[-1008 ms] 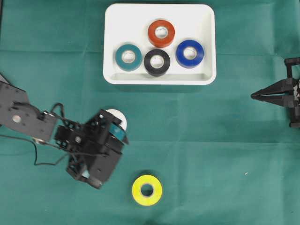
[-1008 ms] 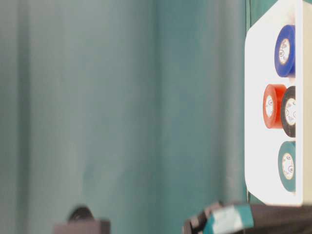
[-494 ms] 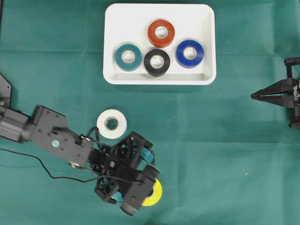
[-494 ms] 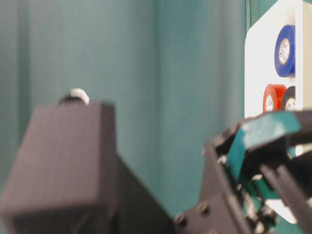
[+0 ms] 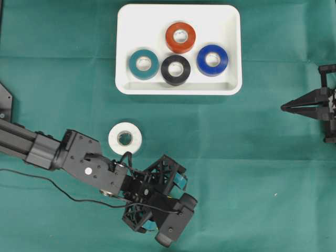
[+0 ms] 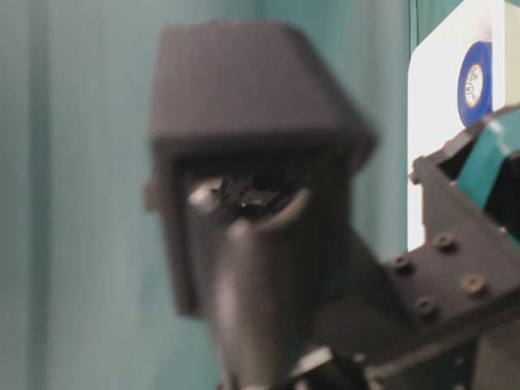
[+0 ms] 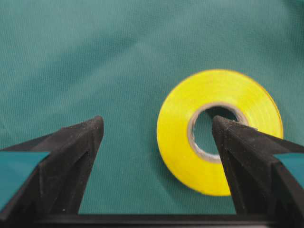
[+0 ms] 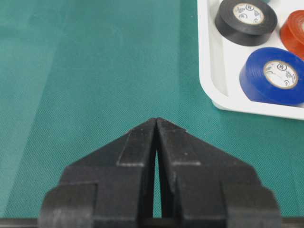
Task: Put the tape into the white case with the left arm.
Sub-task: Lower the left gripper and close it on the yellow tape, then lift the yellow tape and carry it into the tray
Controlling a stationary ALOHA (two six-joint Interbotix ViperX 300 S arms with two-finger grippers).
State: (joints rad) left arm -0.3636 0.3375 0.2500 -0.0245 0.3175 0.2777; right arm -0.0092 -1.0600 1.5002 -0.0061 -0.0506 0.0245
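Observation:
My left gripper's fingers hover above the yellow tape's side [image 7: 175, 135] and the green cloth, so it lowers first and only then closes on the tape.
A yellow tape [image 7: 173, 137] lies flat on the green cloth. My left gripper [image 7: 156, 121] hangs over it, open. Its right finger [image 7: 237, 152] is over the roll's hole and its left finger [image 7: 71, 152] is over bare cloth, so the jaws straddle the roll's left side without closing. Seen from overhead, the left gripper [image 5: 163, 205] hides that yellow tape. A white tape [image 5: 125, 138] lies loose just up-left of it. The white case [image 5: 231, 21] sits at the far middle. My right gripper [image 5: 283, 107] is shut and empty at the right edge, also shown in its wrist view [image 8: 156, 119].
The case holds a red roll [image 5: 180, 37], a teal roll [image 5: 144, 63], a black roll [image 5: 176, 69] and a blue roll [image 5: 212, 60]. A thin cable [image 5: 52, 186] trails from the left arm. The table-level view is mostly filled by the blurred left gripper [image 6: 260, 203].
The left arm swung from beside the white tape toward the front right and now covers the yellow tape. Its jaws stayed open. The right arm has not moved.

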